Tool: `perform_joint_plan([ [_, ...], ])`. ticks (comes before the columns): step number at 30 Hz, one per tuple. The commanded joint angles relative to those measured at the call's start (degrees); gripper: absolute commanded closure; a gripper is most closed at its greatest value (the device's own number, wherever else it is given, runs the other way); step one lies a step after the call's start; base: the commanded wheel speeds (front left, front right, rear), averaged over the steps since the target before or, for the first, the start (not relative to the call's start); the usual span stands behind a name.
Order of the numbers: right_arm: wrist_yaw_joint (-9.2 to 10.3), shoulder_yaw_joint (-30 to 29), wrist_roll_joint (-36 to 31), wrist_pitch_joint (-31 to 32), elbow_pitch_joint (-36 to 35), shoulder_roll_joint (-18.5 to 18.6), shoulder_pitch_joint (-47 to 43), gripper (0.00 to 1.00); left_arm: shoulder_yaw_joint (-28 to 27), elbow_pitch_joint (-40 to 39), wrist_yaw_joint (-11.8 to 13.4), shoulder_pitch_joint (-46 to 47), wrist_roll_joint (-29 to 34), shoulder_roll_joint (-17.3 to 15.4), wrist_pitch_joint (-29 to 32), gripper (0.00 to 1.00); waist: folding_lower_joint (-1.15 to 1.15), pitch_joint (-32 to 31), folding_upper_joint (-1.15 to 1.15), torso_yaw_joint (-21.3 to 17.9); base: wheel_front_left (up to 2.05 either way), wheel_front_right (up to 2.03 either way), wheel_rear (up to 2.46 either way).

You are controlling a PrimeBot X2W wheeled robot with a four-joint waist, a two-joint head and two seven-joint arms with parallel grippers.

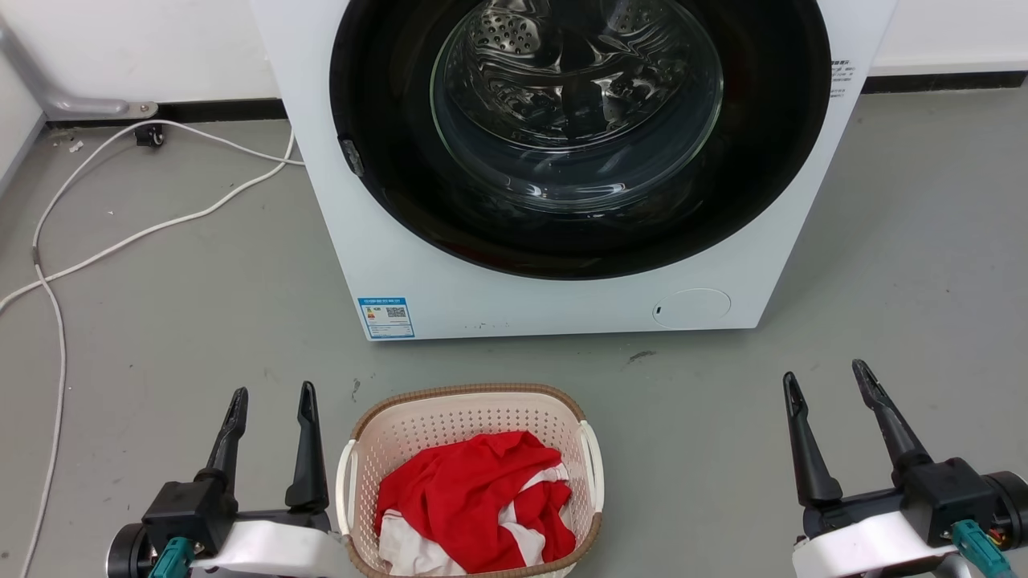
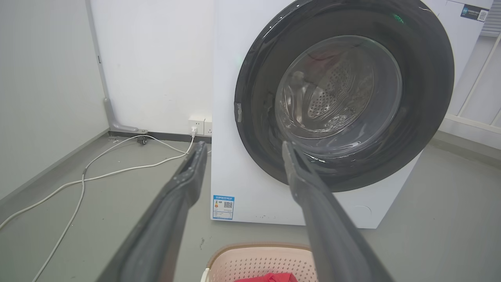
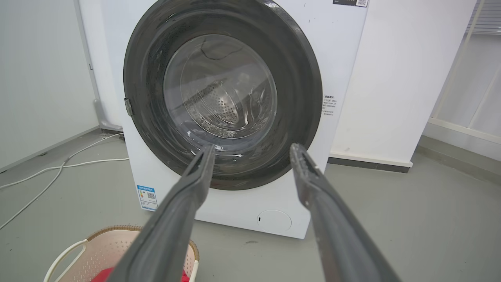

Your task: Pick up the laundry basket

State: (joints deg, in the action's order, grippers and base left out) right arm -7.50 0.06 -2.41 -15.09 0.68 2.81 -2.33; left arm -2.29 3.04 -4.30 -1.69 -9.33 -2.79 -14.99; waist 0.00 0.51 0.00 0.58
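Note:
To keep the basket level, my right gripper will next grab the opposite white handle (image 1: pixel 594 466), since loose red and white clothes (image 1: pixel 474 498) fill the open basket.
The laundry basket (image 1: pixel 377 437) stands on the grey floor at the bottom centre of the head view, cream and perforated with a brown woven rim and white side handles. Red and white clothes (image 1: pixel 474 498) lie inside it. My left gripper (image 1: pixel 272 394) is open just left of the basket, apart from its left handle. My right gripper (image 1: pixel 827 373) is open well to the right, with bare floor between it and the basket. The basket's far rim (image 2: pixel 250 250) shows in the left wrist view between the fingers, and its corner (image 3: pixel 101 244) at lower left in the right wrist view.
A white front-loading washing machine (image 1: pixel 450 273) with a dark round door stands directly behind the basket. White cables (image 1: pixel 120 241) trail over the floor at left toward a wall socket (image 2: pixel 199 125). A wall and pale railing (image 3: pixel 462 125) lie to the right.

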Motion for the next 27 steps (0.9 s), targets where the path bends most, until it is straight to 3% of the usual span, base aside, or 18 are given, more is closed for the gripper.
perform_joint_plan([
  [1,0.02,-0.11,0.23,-0.12,0.02,0.13,-0.59,0.0,-0.02,0.06,0.24,-0.56,-0.02,-0.17,-0.3,0.0,0.0,0.0,0.0,0.0,0.0,0.0,0.0],
  [27,0.02,0.03,4.06,-0.12,0.44,0.12,-0.74,0.0,-0.37,1.1,0.24,-0.45,-0.06,-0.17,-0.24,0.0,0.0,0.2,0.0,0.0,0.0,0.0,0.0],
])
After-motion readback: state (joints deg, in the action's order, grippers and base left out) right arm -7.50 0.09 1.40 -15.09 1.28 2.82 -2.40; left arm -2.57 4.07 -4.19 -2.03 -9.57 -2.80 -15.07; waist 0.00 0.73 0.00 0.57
